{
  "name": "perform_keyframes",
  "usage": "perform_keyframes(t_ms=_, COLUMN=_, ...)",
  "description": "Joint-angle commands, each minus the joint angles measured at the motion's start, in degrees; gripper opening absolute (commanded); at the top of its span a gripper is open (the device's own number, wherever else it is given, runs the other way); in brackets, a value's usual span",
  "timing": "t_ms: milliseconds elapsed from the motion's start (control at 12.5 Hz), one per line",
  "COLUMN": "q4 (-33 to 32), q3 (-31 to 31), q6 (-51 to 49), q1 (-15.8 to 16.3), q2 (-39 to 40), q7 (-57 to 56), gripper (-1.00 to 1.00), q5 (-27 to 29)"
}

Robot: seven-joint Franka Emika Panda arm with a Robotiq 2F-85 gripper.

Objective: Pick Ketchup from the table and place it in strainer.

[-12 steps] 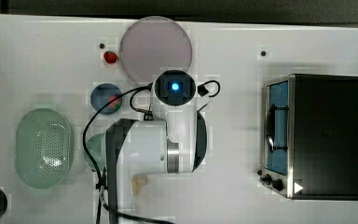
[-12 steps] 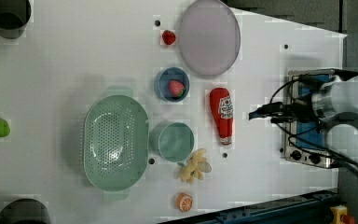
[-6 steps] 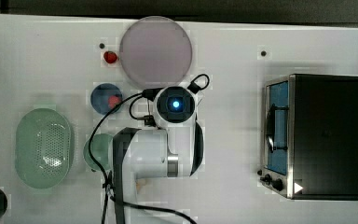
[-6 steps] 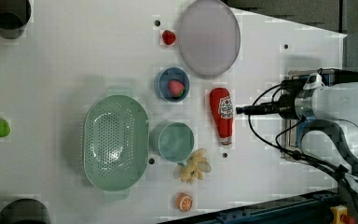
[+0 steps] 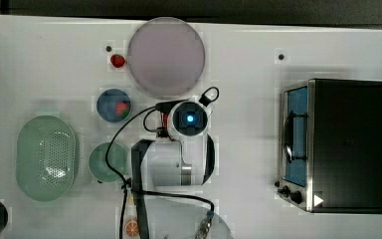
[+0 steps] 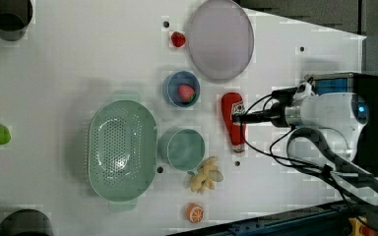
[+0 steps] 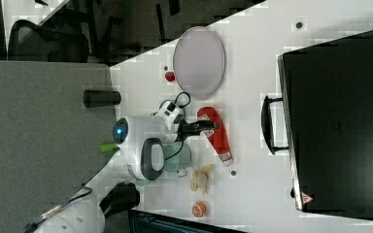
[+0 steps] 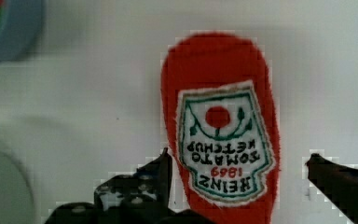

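The ketchup bottle still needs to go into the strainer. My gripper should next grab the bottle by its labeled middle (image 6: 236,119) (image 8: 226,157) to place it there.
The ketchup (image 6: 233,120) is a red tapered bottle lying flat on the white table, with its white cap toward the left view's bottom. It also shows in the right view (image 7: 216,133) and, with its label up, in the wrist view (image 8: 221,126). My gripper (image 8: 240,161) is open and low over it, one dark finger (image 8: 161,170) on each side of the label, apart from the bottle. In the left view the gripper (image 6: 237,118) sits over the bottle's middle. The strainer (image 6: 150,142), a pale green perforated oval basket, lies empty at the left view's left, beyond a green cup; the top view shows the strainer (image 5: 21,154) too.
A round green cup (image 6: 182,149) stands between strainer and ketchup. A blue bowl (image 6: 170,93) holds a strawberry; a purple plate (image 6: 220,39) lies past it. A ginger root (image 6: 205,173) and an orange slice (image 6: 195,212) lie near the front edge. A black oven (image 5: 348,144) stands behind the arm.
The arm has swung toward the left view's left and come down over the ketchup, so its fingers now flank the bottle. The gripper stayed open; nothing on the table moved.
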Motion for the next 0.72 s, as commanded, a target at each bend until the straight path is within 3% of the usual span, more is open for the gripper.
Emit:
perform_keyframes(t_ms=80, q4=-1.1, q3=0.2, q6=4.2, q1=-0.1, q2=2.8, q7=-2.7, gripper=0.93, q5=0.2)
perform_keyframes(t_ms=320, q4=-1.0, q3=0.3, q6=5.2, q1=-0.1, q2=3.2, q7=-2.7, gripper=0.25, q5=0.2)
perform_keyframes(t_ms=720, q4=-0.4, q3=1.1, q6=0.9, q1=0.1, q2=-4.7, q7=-2.5, gripper=0.25, q5=0.2)
